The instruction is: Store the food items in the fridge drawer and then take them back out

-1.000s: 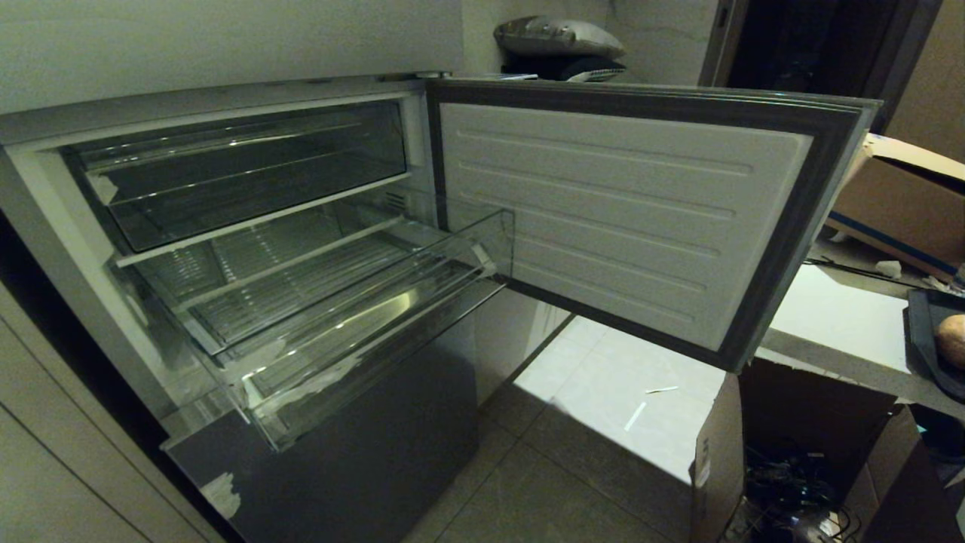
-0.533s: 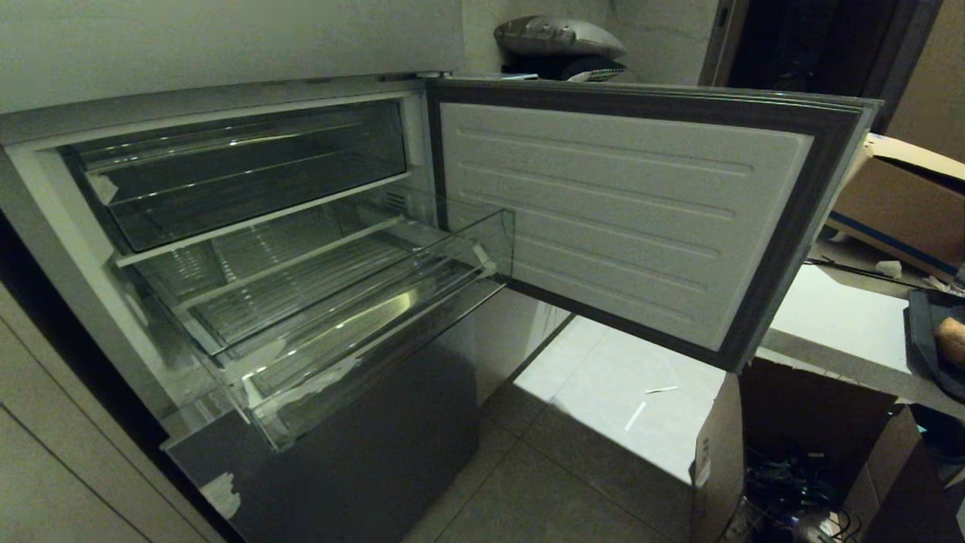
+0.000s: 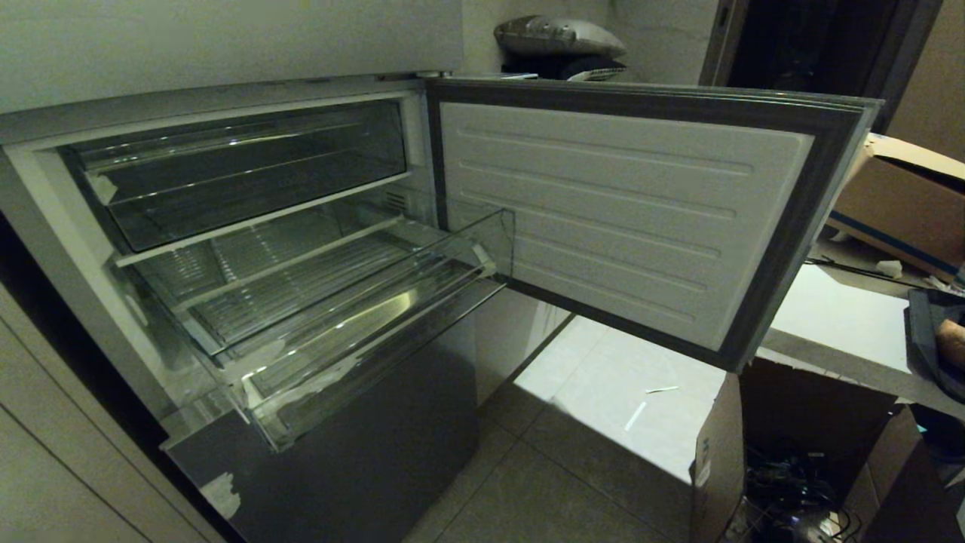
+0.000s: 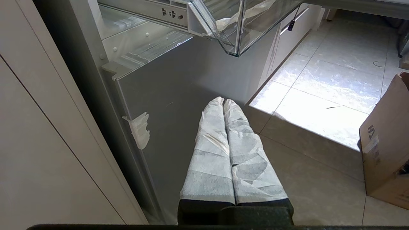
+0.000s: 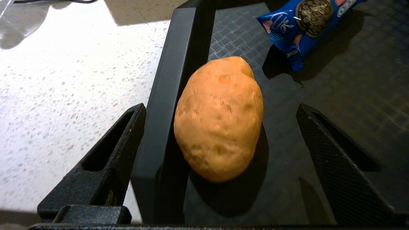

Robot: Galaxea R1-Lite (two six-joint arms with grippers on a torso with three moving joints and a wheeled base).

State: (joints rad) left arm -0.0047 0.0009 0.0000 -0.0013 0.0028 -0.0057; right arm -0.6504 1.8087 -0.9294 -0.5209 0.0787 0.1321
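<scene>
My right gripper isn't ready to close yet and should move down first. Its fingers are above the potato [image 5: 219, 118] beside the tray rim [image 5: 168, 76] in the right wrist view, so they would miss if I closed now.
A tan potato [image 5: 219, 118], one of the food items, lies in a black tray [image 5: 179, 80] against its raised rim. My right gripper [image 5: 221, 108] is open just above it. One finger [image 5: 111, 153] hangs outside the rim over the white counter, the other finger [image 5: 335, 159] is over the tray floor, and neither touches the potato. In the head view only a sliver of the potato [image 3: 954, 333] shows at the right edge. The clear fridge drawer [image 3: 354, 354] stands pulled out and empty. My left gripper [image 4: 223, 102] is shut and parked low before the grey lower fridge panel.
A blue biscuit packet [image 5: 303, 25] lies further back in the tray. The fridge door [image 3: 618, 219] swings open between the drawer and the white counter [image 3: 837, 317]. Cardboard boxes stand on the counter [image 3: 897, 204] and on the floor [image 3: 716, 452].
At the head view's right edge less of the potato shows than a second ago, with a dark shape now over its upper part. Fridge, drawer and door have not moved.
</scene>
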